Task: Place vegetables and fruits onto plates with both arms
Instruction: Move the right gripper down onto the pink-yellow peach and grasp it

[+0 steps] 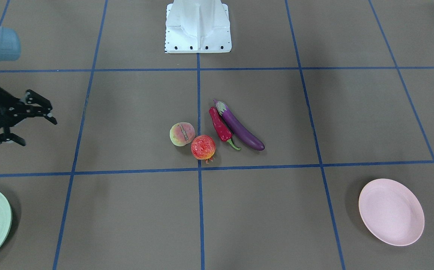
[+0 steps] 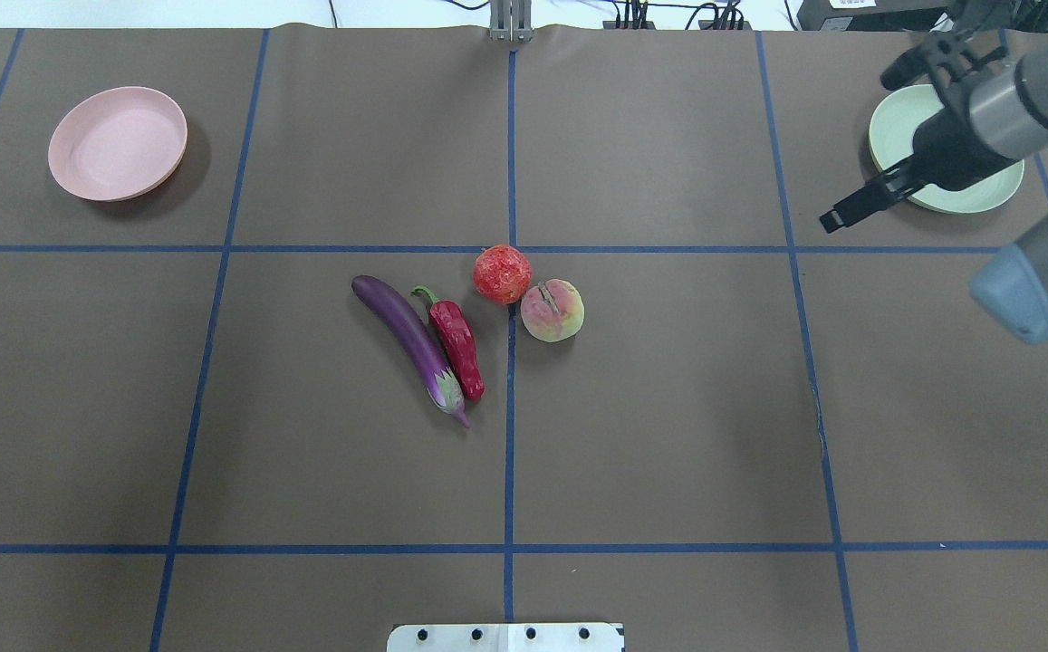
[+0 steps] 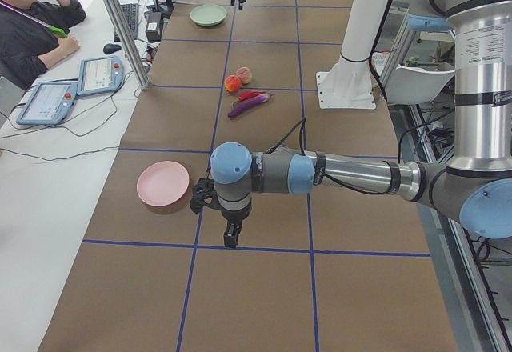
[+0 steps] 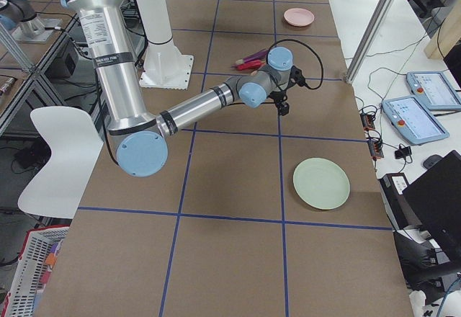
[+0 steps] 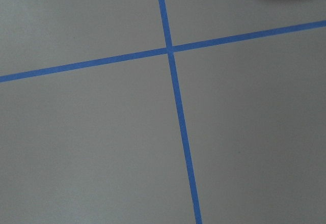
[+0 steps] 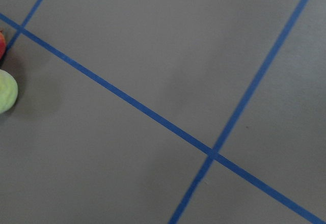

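Observation:
The yellow-pink peach should go on the mint green plate, so the robot's right gripper should next grip the peach around its round body (image 1: 182, 134).
The purple eggplant (image 2: 406, 340) and red chili (image 2: 457, 340) lie side by side at the table's middle. The pomegranate (image 2: 502, 273) and peach (image 2: 552, 311) touch just right of them. The pink plate (image 2: 118, 142) is far left and bare. The mint green plate (image 2: 895, 122) is far right, partly under my right arm. My right gripper (image 2: 859, 145) is open and empty, hovering beside the green plate, also in the front view (image 1: 38, 131). My left gripper (image 3: 230, 236) shows only in the left side view, near the pink plate (image 3: 162, 186); it is empty, but I cannot tell whether it is open.
The white base block (image 1: 198, 28) stands at the robot's edge of the table. Blue tape lines grid the brown table cover. An operator sits with tablets beside the table (image 3: 32, 24). The peach's edge shows in the right wrist view (image 6: 5, 91).

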